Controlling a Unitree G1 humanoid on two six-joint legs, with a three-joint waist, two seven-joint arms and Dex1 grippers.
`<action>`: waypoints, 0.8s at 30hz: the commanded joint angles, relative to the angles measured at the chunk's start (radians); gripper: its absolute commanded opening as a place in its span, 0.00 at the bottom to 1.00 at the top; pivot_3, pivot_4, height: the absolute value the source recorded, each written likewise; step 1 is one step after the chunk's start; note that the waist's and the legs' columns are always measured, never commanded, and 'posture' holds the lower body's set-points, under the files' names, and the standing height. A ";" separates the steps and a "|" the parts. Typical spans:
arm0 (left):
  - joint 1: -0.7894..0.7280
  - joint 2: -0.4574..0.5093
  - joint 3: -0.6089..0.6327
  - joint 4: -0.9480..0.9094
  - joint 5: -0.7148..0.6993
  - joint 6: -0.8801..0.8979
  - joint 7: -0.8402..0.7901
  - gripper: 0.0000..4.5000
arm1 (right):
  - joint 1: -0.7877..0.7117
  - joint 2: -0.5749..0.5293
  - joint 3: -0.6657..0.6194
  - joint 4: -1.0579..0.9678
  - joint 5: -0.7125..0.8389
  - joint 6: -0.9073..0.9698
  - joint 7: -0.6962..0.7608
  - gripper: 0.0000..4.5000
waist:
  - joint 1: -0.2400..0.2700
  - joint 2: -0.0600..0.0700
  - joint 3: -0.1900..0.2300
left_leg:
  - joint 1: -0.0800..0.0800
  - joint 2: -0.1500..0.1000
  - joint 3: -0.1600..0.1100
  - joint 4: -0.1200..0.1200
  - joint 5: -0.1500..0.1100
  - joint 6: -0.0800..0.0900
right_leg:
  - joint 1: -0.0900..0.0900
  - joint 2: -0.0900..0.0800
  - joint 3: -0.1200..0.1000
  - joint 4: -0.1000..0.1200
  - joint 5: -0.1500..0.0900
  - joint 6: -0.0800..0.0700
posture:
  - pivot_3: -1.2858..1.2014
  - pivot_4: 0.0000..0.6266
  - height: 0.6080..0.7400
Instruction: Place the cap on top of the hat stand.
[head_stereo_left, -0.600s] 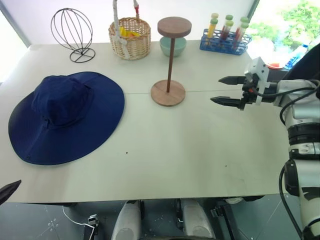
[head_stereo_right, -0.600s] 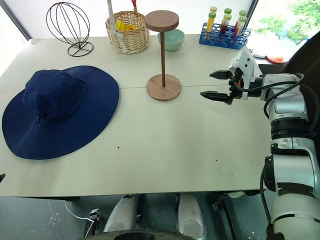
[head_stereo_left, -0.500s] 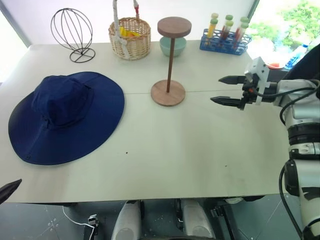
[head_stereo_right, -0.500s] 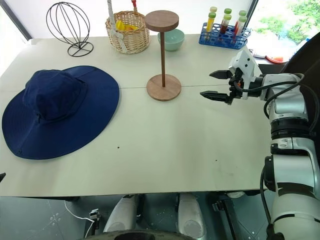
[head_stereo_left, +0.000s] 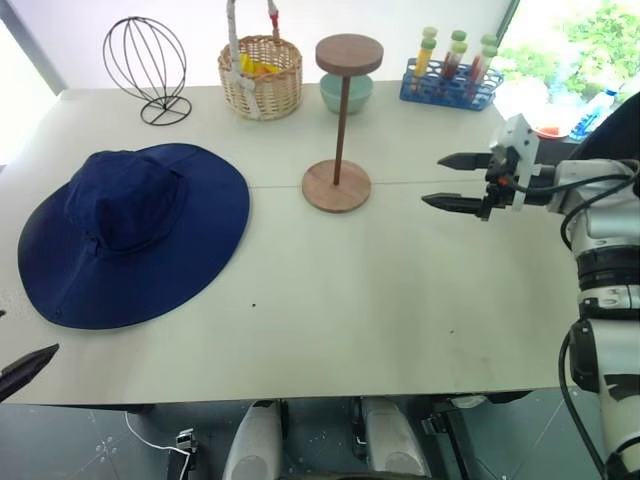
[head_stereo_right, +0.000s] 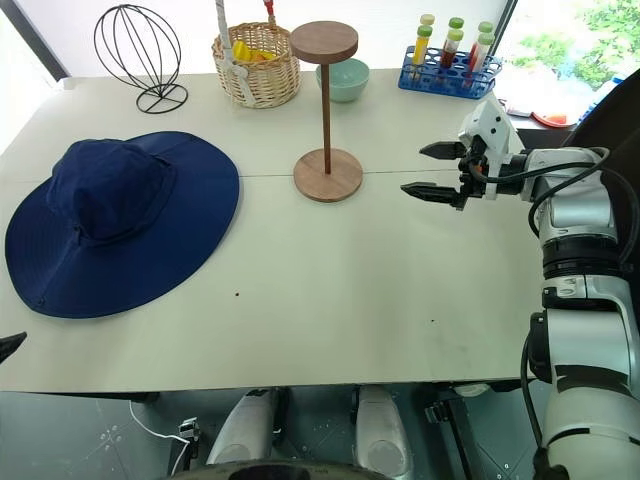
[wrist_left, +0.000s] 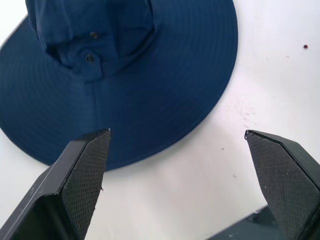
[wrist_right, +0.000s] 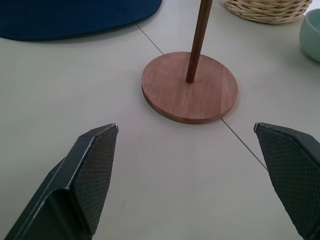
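Note:
The left gripper takes hold of the cap by the thin edge of its brim next, since the cap's top (head_stereo_left: 120, 200) (wrist_left: 95, 30) bulges wider than my open fingers.
The navy-blue cap (head_stereo_left: 130, 230) lies flat on the left side of the white table (head_stereo_left: 330, 300), brim spread, crown up. The brown wooden hat stand (head_stereo_left: 340, 130) stands upright mid-table, its disc top bare. My right gripper (head_stereo_left: 433, 180) hovers open and empty to the right of the stand, pointing at it; the right wrist view shows the stand's base (wrist_right: 189, 85) ahead between my fingers. My left gripper (wrist_left: 176, 132) is open and empty near the table's front left corner, just short of the cap's brim (wrist_left: 150, 75). One of its fingertips (head_stereo_left: 25, 368) shows at the lower left.
Along the back edge stand a black wire globe stand (head_stereo_left: 145, 65), a wicker basket (head_stereo_left: 260, 75), a mint bowl (head_stereo_left: 346, 92) behind the hat stand, and a blue rack of test tubes (head_stereo_left: 450, 75).
My left gripper's fingertip has come a little further into view at the lower left, toward the cap. The right gripper, cap and stand have not moved.

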 joint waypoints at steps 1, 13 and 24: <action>0.015 0.019 -0.049 -0.057 0.133 -0.126 0.008 1.00 | -0.049 -0.036 -0.035 -0.157 0.083 0.123 0.044 0.99 | 0.000 0.000 0.000 | 0.000 0.000 0.000 0.000 0.000 0.000 | 0.000 0.000 0.000 0.000 0.000 0.000 | 0.52 0.24 1.00; -0.085 -0.024 -0.410 -0.141 0.606 -0.360 0.240 1.00 | 0.081 -0.119 -0.134 -0.820 0.533 0.748 -0.003 0.99 | 0.009 0.002 0.001 | 0.000 0.001 0.002 0.002 0.000 0.000 | -0.001 0.000 0.002 0.000 0.001 -0.001 | 0.52 0.24 1.00; -0.109 -0.125 -0.668 -0.164 0.890 -0.404 0.420 1.00 | 0.111 -0.156 -0.200 -0.899 0.648 0.870 -0.171 0.99 | 0.010 -0.001 -0.001 | 0.000 0.002 0.004 0.002 0.000 0.000 | 0.000 0.001 0.002 0.001 0.001 -0.001 | 0.52 0.24 1.00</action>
